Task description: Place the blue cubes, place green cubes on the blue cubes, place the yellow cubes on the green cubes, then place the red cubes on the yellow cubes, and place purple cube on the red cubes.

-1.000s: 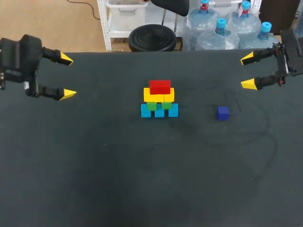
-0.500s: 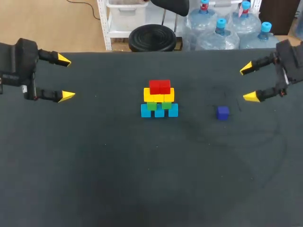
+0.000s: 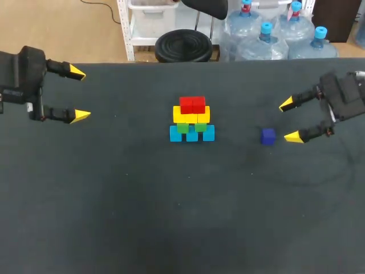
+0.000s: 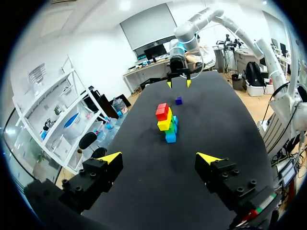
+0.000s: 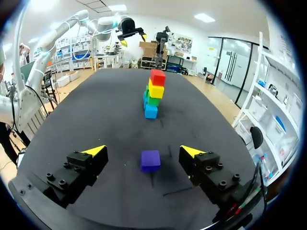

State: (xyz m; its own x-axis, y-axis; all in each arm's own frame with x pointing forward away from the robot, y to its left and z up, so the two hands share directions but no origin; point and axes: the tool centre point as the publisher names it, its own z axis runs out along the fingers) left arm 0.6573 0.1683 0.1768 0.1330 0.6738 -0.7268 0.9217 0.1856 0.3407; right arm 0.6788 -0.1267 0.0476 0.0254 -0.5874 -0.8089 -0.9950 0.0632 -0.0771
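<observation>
The purple cube point(image 3: 268, 136) is to go on top of the red cubes. I need to grab it next by its opposite sides with my right gripper.
A stack of cubes point(image 3: 192, 120) stands mid-table: blue cubes point(image 3: 192, 134) at the bottom, green ones point(image 3: 191, 127) on them, then yellow point(image 3: 191, 115), with red cubes point(image 3: 192, 104) on top. The purple cube point(image 3: 268, 136) lies alone on the table right of the stack. My right gripper point(image 3: 288, 121) hovers open just right of it; in the right wrist view the purple cube point(image 5: 150, 160) sits slightly ahead of the right gripper point(image 5: 144, 152), between the lines of its fingers and untouched. My left gripper point(image 3: 80, 94) stands open at the far left, empty, facing the stack point(image 4: 165, 120).
The black table point(image 3: 171, 217) is bare around the stack and the purple cube, with wide free room in front. Its back edge runs just behind the stack.
My right gripper has swung in from the back right, forward and leftward, to just beside the purple cube. The left arm drew back slightly to the left, then stayed still.
</observation>
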